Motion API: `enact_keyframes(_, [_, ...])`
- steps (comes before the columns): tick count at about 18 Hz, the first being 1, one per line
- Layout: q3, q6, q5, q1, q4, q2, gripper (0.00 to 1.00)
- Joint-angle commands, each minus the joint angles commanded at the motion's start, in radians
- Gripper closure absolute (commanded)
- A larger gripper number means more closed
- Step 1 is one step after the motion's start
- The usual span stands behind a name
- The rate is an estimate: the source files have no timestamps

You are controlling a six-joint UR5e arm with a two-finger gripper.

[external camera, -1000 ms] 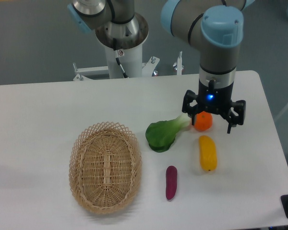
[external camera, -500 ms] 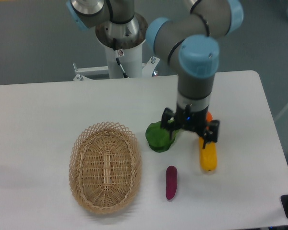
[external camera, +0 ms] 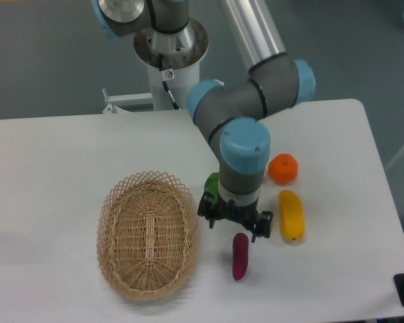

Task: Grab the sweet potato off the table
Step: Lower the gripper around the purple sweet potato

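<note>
I will pick up the sweet potato (external camera: 240,257) from the table, so my gripper will next grab it by its end nearest the green vegetable.
The sweet potato (external camera: 240,257) is a slim magenta-purple oblong lying lengthwise on the white table (external camera: 54,175), right of the basket. My gripper (external camera: 236,223) hangs just above its far end, open, with one finger at each side and nothing between them. The arm's wrist hides most of the green leafy vegetable (external camera: 211,183) behind it.
A woven wicker basket (external camera: 148,232) stands at the left. A fatter yellow vegetable (external camera: 291,214) lies right of the gripper, and a round orange fruit (external camera: 283,169) sits behind it. The robot's base (external camera: 170,50) stands at the table's back edge.
The gripper has travelled from over the orange fruit at the right, forward and to the left, to a spot above the sweet potato's far end. The objects have not moved.
</note>
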Motion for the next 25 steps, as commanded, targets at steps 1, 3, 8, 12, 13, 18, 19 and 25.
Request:
enact_keyframes(1, [-0.006, 0.003, 0.000, 0.005, 0.006, -0.002, 0.00])
enact_keyframes(3, [-0.026, -0.001, 0.000, 0.005, 0.044, -0.018, 0.00])
enact_keyframes(8, [-0.029, -0.017, 0.002, 0.005, 0.109, -0.043, 0.00])
enact_keyframes(12, [-0.052, -0.018, 0.021, 0.005, 0.169, -0.058, 0.00])
enact_keyframes(13, [-0.052, -0.021, 0.032, 0.003, 0.173, -0.066, 0.00])
enact_keyframes(18, [-0.060, -0.050, 0.078, -0.003, 0.190, -0.083, 0.00])
enact_keyframes(19, [-0.063, -0.050, 0.078, -0.003, 0.190, -0.083, 0.00])
enact_keyframes(25, [-0.063, -0.064, 0.083, -0.015, 0.192, -0.095, 0.00])
